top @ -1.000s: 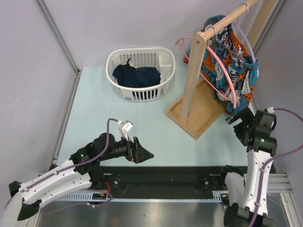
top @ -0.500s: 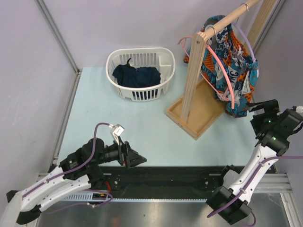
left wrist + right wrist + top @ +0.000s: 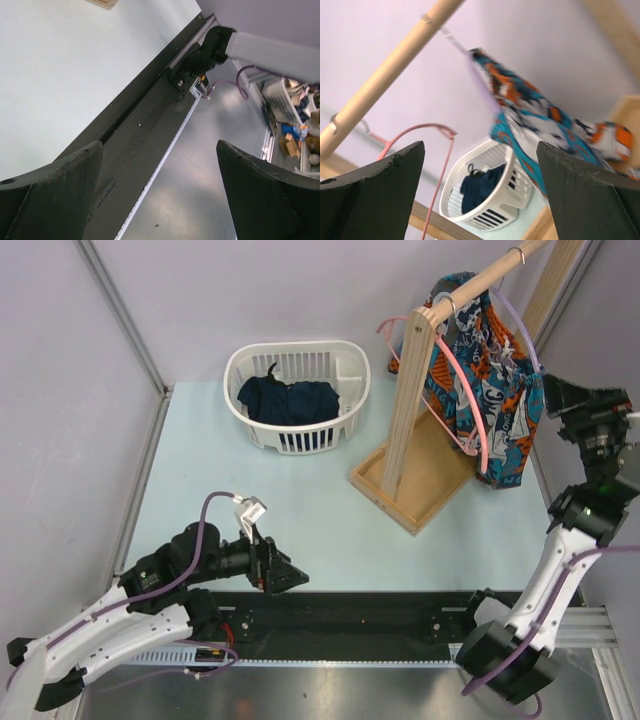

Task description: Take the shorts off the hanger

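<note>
The robot's right gripper will next grab the shorts at the lavender hanger's near end (image 3: 533, 382) (image 3: 502, 125), so that the hanger can be taken off the wooden rod with the shorts still on it.
The printed shorts (image 3: 492, 390) hang on the lavender hanger (image 3: 519, 330) from the wooden rail (image 3: 478, 282) at the back right. They also show in the right wrist view (image 3: 540, 125), with the hanger's arm (image 3: 482, 85) above them. My right gripper (image 3: 555, 400) is open and empty, raised just right of the shorts and level with their lower half. My left gripper (image 3: 290, 575) is open and empty, low over the table's front edge, far from the rack.
A pink hanger (image 3: 460, 390) hangs on the same rail in front of the shorts. The rack's wooden post and base tray (image 3: 415, 485) stand centre right. A white basket (image 3: 297, 395) with a dark navy garment (image 3: 290, 400) sits at the back.
My right arm has swung up and back, from low beside the shorts' hem to level with the shorts. My left arm has drawn back slightly toward the front edge.
</note>
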Available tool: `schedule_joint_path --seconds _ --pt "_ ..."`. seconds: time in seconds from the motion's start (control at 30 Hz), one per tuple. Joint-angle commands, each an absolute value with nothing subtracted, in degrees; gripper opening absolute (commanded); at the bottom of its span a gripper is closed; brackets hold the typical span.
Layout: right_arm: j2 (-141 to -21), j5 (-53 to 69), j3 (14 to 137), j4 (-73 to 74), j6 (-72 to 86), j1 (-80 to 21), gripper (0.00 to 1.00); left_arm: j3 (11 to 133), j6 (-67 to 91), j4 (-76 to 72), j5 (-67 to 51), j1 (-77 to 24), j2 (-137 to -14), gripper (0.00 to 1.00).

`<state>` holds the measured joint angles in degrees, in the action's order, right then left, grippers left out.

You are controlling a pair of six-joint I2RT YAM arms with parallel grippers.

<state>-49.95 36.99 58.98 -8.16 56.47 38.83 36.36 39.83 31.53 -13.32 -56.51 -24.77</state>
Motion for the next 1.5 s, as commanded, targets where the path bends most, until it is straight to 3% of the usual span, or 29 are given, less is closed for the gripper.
schedule_joint_path --seconds 0.0,0.07,0.2,0.4,0.5,0.53,0.7,0.73,0.83,0.93,1.23,1.47 --pt "-59.05 46.66 60.73 -35.13 57.75 32.89 1.00 39.11 36.30 32.43 -16.52 -56.78 -26.80 1.00" --pt "-61.33 47.46 61.08 -34.11 53.29 29.72 1.00 39.98 35.51 32.78 -17.31 -56.78 -28.47 1.00" --pt "-60.21 40.37 62.05 -17.11 29.79 23.04 1.00 41.92 33.84 34.45 -18.02 -56.78 -30.58 1.00" --pt "-59.94 29.91 62.14 -11.25 17.85 17.06 0.94 42.28 32.35 35.07 -17.67 -56.69 -32.43 1.00" --pt "-60.03 27.86 62.23 -13.17 16.44 16.79 0.75 42.28 31.82 35.16 -17.75 -56.69 -33.74 1.00" --pt "-60.20 27.51 62.23 -13.88 16.35 16.70 0.64 42.28 31.73 35.07 -17.67 -56.69 -34.01 1.00" --pt "-62.13 28.56 63.02 -18.18 16.26 16.61 0.38 42.63 31.03 35.50 -17.32 -56.78 -35.33 1.00" --pt "-62.66 28.74 63.28 -18.80 16.52 16.61 0.27 42.80 30.76 35.86 -17.14 -56.78 -35.85 1.00" --pt "-63.28 29.27 65.30 -21.09 18.36 16.17 0.10 43.68 30.50 36.38 -16.70 -56.69 -37.00 1.00" --pt "-64.07 28.31 68.28 -22.50 19.34 14.94 0.00 43.95 30.67 36.30 -16.70 -56.78 -37.53 1.00" --pt "-75.48 24.62 85.74 -14.26 19.25 9.85 0.00 43.86 33.13 35.77 -15.65 -56.69 -36.48 1.00" --pt "-80.77 13.55 98.25 14.27 25.04 9.84 0.00 43.07 34.89 36.12 -14.77 -56.78 -33.58 1.00"
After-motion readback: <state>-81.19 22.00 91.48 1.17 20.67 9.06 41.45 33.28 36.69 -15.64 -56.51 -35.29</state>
